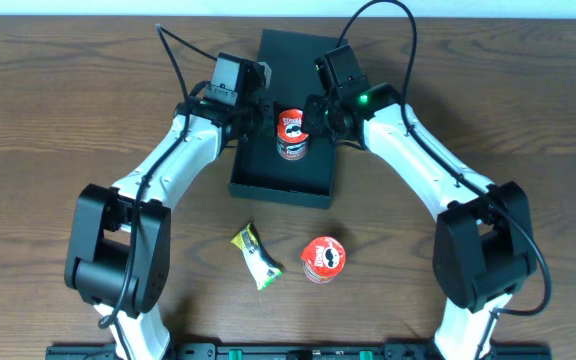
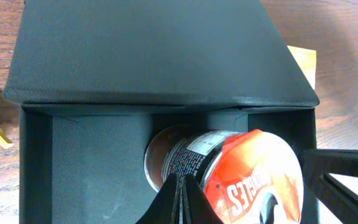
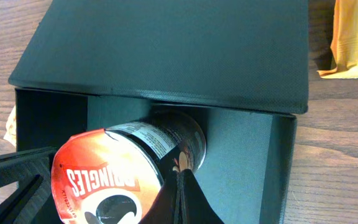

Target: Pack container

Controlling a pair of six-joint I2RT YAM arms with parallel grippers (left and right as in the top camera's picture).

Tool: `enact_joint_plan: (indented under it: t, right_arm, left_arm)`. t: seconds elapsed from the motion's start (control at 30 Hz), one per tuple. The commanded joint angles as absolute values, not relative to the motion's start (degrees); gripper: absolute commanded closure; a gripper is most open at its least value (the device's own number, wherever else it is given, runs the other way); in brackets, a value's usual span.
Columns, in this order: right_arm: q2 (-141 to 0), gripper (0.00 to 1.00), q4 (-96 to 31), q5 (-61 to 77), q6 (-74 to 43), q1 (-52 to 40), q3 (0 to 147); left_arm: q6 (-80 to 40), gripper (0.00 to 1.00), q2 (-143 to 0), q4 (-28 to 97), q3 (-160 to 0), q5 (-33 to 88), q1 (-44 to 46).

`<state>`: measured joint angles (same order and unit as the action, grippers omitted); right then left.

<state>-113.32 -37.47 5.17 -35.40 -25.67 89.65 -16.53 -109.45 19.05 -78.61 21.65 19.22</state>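
The red chip can (image 1: 292, 135) only has my right gripper's closed fingers pressing beside it. The can would stay in the container (image 1: 280, 188) if I lifted my right gripper now, and the fingers would go up alone.
The dark teal container (image 1: 280, 188) lies open at the table's far middle, its flap lid (image 2: 154, 50) folded back. It also shows in the right wrist view (image 3: 166, 43). A red chip can (image 1: 291, 134) stands upright inside it, seen also in the left wrist view (image 2: 241, 174) and the right wrist view (image 3: 117, 174). My left gripper (image 1: 264, 116) is shut and empty, its tips (image 2: 182, 185) against the can's left side. My right gripper (image 1: 317, 113) is shut and empty, its tips (image 3: 180, 180) against the can's right side.
A second red chip can (image 1: 323, 259) and a yellow-green snack packet (image 1: 256, 256) lie on the wood table in front of the container. A yellow packet (image 3: 353, 43) lies on the table beside the lid, also in the left wrist view (image 2: 304, 59).
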Motion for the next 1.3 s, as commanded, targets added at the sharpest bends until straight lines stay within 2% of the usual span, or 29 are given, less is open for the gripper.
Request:
enact_joint_plan:
  t: [0.0,0.3,0.87,1.07,1.27]
  right_arm:
    - [-113.5,0.99,-36.9,9.7,-36.4,-26.2,90.2]
    - [-113.5,0.99,-35.7,20.1,-36.4,-25.5,90.2]
    - [-113.5,0.99,-29.3,29.0,-39.9,-27.5,90.2]
    - [-113.5,0.99,-28.3,27.0,-39.0,-30.4,90.2]
    - [-111.9,0.99,-32.2,22.6,-37.0,-24.9,90.4]
  left_arm:
    - [-17.0,0.94,-110.3,18.8,-78.8,25.1,19.9]
    - [-16.7,0.94,-110.3,19.4,-78.8,22.4,19.9]
    - [-16.3,0.94,-110.3,19.6,-78.8,20.4,19.9]
    - [-16.3,0.94,-110.3,19.8,-78.8,20.1,19.9]
    - [-13.7,0.94,-110.2,22.7,-78.8,15.9,19.8]
